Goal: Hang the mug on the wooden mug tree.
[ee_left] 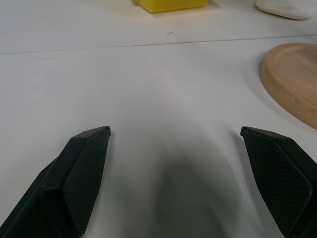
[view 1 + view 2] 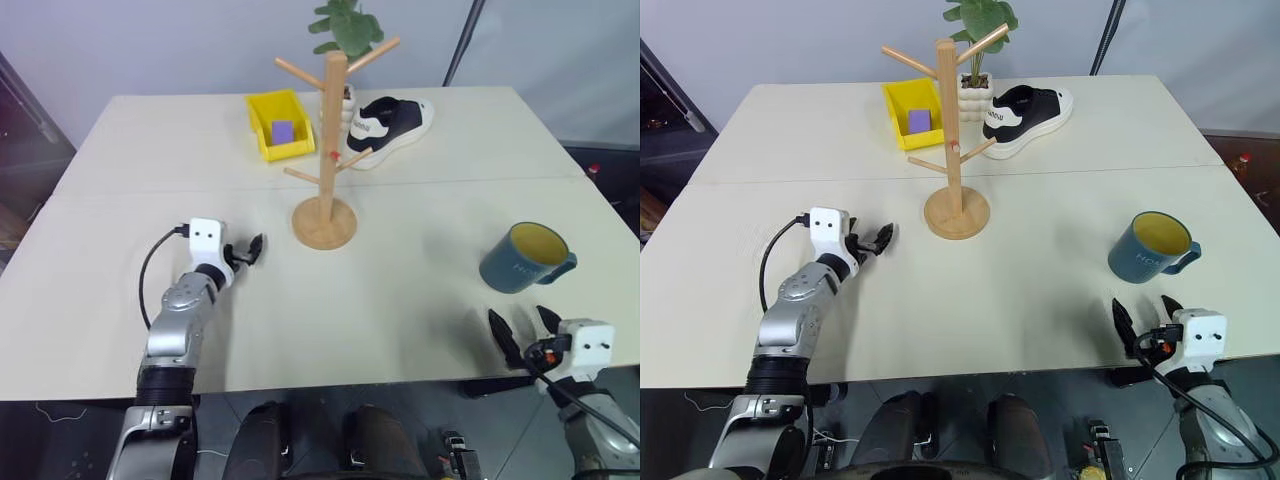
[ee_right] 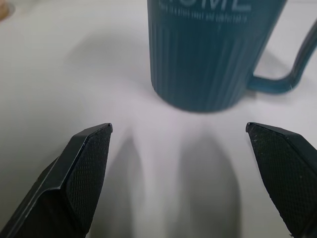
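The mug's round body (image 2: 512,264) looks wider than the gap between the right gripper's fingers, so the robot should next grab the mug by its slim handle (image 2: 566,269) with the right gripper.
The blue-grey mug (image 2: 525,257) with a yellow inside stands upright on the table at the right, its handle pointing right. My right gripper (image 2: 523,331) is open just short of it, near the table's front edge, and the right wrist view has the mug (image 3: 213,54) a short way beyond the spread fingertips (image 3: 91,148). The wooden mug tree (image 2: 329,150) rises from its round base (image 1: 292,82) in the table's middle. My left gripper (image 2: 247,249) is open and empty, low over the table to the left of that base.
A yellow bin (image 2: 279,123) holding a small purple block sits at the back, left of the tree. A black-and-white shoe (image 2: 392,124) and a potted plant (image 2: 345,30) stand behind the tree. A seam crosses the white table (image 2: 420,290) from side to side.
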